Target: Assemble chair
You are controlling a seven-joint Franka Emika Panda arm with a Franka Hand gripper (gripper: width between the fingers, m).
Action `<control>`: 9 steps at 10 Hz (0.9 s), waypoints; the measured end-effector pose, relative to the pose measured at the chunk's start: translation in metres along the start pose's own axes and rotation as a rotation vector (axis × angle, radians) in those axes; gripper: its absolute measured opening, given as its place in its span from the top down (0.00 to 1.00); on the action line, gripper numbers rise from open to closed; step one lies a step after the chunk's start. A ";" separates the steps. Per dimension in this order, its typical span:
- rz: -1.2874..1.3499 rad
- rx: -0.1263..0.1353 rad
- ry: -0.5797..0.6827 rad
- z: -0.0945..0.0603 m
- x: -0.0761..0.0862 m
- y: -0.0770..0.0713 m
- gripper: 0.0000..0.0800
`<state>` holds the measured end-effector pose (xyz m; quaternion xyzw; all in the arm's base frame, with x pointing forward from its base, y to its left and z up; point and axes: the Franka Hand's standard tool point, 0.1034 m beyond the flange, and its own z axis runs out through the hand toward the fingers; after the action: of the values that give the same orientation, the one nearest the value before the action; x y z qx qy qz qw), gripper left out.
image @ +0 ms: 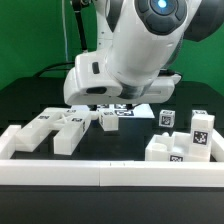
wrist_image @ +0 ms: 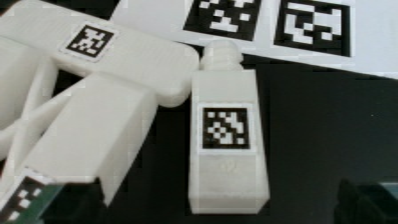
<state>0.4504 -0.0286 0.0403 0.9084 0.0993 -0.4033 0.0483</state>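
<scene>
The bar's rounded tip needs to stay free to join the other chair parts, so the gripper will next grab the white bar by its square end (image: 109,125) (wrist_image: 230,192).
The chair is in loose white tagged parts on the black table. A white bar (wrist_image: 222,135) with one tag on its top face lies flat; in the exterior view this bar (image: 110,119) sits under the arm's hand. My gripper (wrist_image: 206,205) is open, its dark fingertips (wrist_image: 25,198) far apart on either side of the bar's near end, touching nothing. A cluster of slabs and bars (wrist_image: 89,100) lies right beside the bar, and shows in the exterior view as a cluster (image: 58,126) at that view's left. The fingertips show just below the hand in the exterior view.
The marker board (wrist_image: 267,22) lies just beyond the bar's far end. More white parts (image: 186,143) stand at the exterior view's right, with a small tagged cube (image: 166,118) behind them. A long low white border rail (image: 100,172) runs along the front. The arm (image: 135,45) looms over the middle.
</scene>
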 end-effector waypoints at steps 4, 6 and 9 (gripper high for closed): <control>-0.002 0.002 -0.021 0.011 0.003 -0.001 0.19; -0.006 0.001 -0.022 0.012 0.004 -0.004 0.19; -0.012 -0.001 -0.030 0.018 0.007 -0.007 0.19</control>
<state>0.4405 -0.0238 0.0234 0.9015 0.1042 -0.4173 0.0478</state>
